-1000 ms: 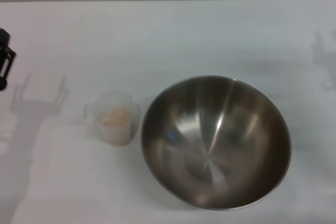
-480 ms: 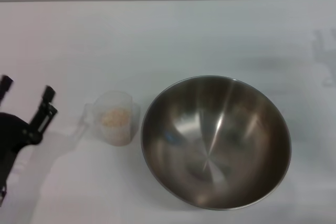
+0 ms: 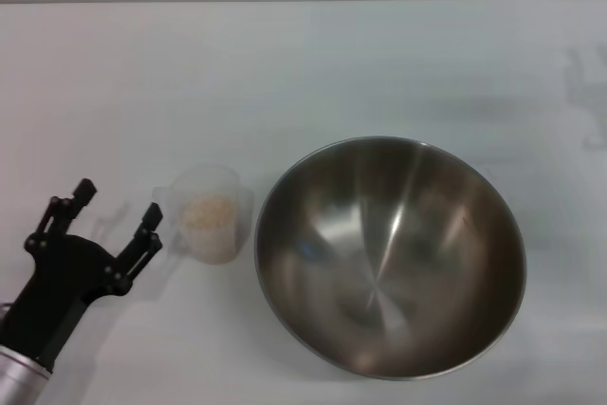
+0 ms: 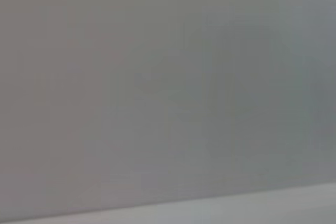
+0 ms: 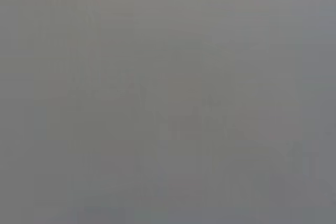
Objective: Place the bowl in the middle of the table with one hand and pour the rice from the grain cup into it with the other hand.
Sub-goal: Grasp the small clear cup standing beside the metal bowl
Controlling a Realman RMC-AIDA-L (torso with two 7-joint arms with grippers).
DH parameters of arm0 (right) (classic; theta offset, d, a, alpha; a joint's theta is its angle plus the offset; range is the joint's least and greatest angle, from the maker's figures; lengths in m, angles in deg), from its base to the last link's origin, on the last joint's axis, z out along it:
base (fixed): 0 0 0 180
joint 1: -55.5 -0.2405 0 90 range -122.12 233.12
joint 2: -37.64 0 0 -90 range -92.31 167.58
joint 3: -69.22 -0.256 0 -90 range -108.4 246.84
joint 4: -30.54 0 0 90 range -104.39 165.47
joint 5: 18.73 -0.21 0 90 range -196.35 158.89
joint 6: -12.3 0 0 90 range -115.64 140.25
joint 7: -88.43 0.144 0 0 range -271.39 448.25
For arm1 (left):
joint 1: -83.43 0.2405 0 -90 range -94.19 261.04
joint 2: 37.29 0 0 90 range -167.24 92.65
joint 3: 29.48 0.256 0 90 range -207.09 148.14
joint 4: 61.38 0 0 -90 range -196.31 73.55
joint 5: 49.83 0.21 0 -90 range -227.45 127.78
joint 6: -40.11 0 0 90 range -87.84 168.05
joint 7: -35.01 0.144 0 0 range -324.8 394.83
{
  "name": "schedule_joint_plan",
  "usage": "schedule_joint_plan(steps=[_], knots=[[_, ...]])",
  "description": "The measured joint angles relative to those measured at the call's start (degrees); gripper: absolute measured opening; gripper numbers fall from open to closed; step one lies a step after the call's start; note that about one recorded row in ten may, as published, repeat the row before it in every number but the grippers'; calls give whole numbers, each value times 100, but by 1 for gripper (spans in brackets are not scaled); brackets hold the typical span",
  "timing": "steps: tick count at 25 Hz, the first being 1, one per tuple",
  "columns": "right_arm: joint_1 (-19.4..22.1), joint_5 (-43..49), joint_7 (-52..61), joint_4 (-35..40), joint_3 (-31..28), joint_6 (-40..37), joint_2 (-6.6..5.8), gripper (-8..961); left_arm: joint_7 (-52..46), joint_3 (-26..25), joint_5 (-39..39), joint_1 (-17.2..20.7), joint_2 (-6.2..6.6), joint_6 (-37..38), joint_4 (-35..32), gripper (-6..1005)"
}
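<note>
My left gripper's fingers are short of the grain cup's near side in the head view and would miss it, so the gripper should move toward the grain cup before it closes.
In the head view the large steel bowl (image 3: pixel 389 255) sits empty on the white table (image 3: pixel 303 73), right of centre and near the front edge. The small clear grain cup (image 3: pixel 207 212) stands upright just left of the bowl, with pale rice (image 3: pixel 208 211) inside. My left gripper (image 3: pixel 119 204) is open, low at the front left, just left of the cup, with one finger (image 3: pixel 147 227) close to the cup's side; it is not holding the cup. My right gripper is out of view. The right wrist view shows only plain grey; the left also shows a pale strip along the bottom.
The back half of the table is bare white surface. A faint shadow (image 3: pixel 583 92) lies at the far right edge.
My left gripper has moved in from the left edge toward the cup, coming rightward and nearer the front. The cup and bowl have not moved.
</note>
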Motion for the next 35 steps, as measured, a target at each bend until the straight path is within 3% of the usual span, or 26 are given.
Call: schedule_joint_plan(steps=[9, 35], knots=[[-68, 0, -73, -57, 2, -65, -54, 441, 50, 33, 0, -73, -12, -399, 22, 783], [-145, -23, -78, -65, 2, -104, -57, 441, 162, -178, -44, -715, 11, -1121, -65, 777]])
